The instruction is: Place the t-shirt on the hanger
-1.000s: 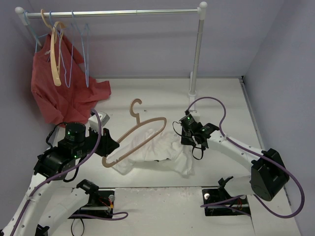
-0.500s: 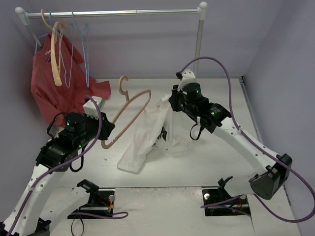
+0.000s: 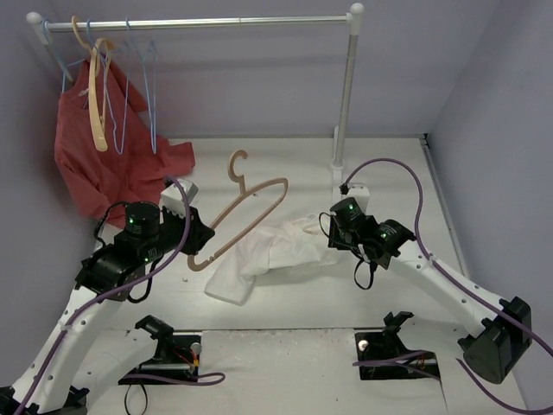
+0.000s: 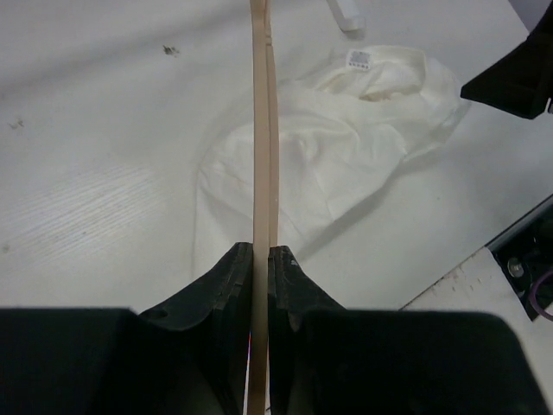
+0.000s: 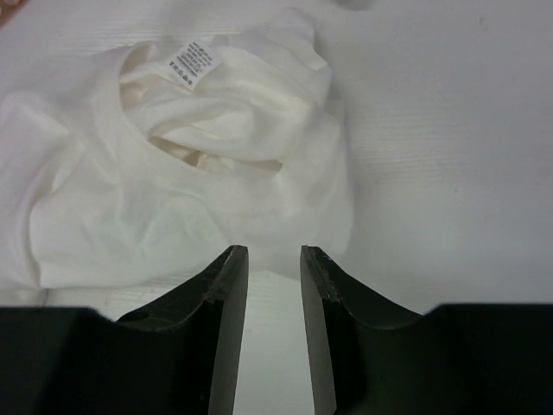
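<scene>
The robot needs to draw the t-shirt's neck opening over the hanger's loose end, so its right gripper should next grab the white t-shirt [image 3: 268, 258] by its collar edge [image 3: 318, 232].
The white t-shirt [image 3: 268, 258] lies crumpled on the table, its collar and label towards the right [image 5: 194, 164]. My left gripper [image 3: 200, 245] is shut on the lower end of the tan plastic hanger [image 3: 246, 216] and holds it tilted above the shirt's left part; the hanger runs up the middle of the left wrist view [image 4: 261, 130] over the shirt [image 4: 346, 147]. My right gripper [image 3: 330, 235] is open and empty just right of the shirt's collar, its fingertips [image 5: 233, 259] at the cloth's edge.
A clothes rail [image 3: 199, 23] spans the back with a white post [image 3: 346, 104] at right. A red garment [image 3: 95, 164], a cream hanger [image 3: 97, 95] and blue wire hangers [image 3: 138, 86] hang at the left. Arm bases sit at the near edge.
My right gripper let go of the t-shirt and moved to the right; the shirt fell back crumpled on the table. My left gripper moved the hanger back right and lower.
</scene>
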Available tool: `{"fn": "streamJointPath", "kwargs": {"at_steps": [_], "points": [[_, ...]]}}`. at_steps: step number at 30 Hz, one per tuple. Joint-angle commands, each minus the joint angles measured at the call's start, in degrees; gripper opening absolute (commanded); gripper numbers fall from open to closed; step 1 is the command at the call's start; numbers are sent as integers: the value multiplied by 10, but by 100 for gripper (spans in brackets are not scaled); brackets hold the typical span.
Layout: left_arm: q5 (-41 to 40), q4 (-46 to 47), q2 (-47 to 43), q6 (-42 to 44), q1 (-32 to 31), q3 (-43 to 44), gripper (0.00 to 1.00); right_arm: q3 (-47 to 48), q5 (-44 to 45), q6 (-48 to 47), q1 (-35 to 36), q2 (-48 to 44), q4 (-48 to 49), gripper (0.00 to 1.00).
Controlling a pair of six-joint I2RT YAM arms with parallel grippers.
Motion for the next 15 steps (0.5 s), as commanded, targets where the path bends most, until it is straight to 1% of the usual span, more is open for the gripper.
{"fn": "streamJointPath", "kwargs": {"at_steps": [1, 4, 8, 10, 14, 15], "points": [[50, 53, 3, -12, -2, -4, 0, 35, 63, 44, -3, 24, -13, 33], [65, 60, 3, -12, -2, -16, 0, 64, 80, 27, -5, 61, -5, 36], [90, 78, 7, -14, -2, -27, 0, 106, 67, 15, -22, 132, 1, 39], [93, 81, 8, -14, -2, -22, 0, 111, 61, 13, -41, 163, 7, 39], [98, 75, 11, -6, -2, 2, 0, 98, 40, 21, -79, 185, 32, 38], [106, 72, 13, -3, -2, 14, 0, 96, 20, 22, -97, 189, 39, 37]]}}
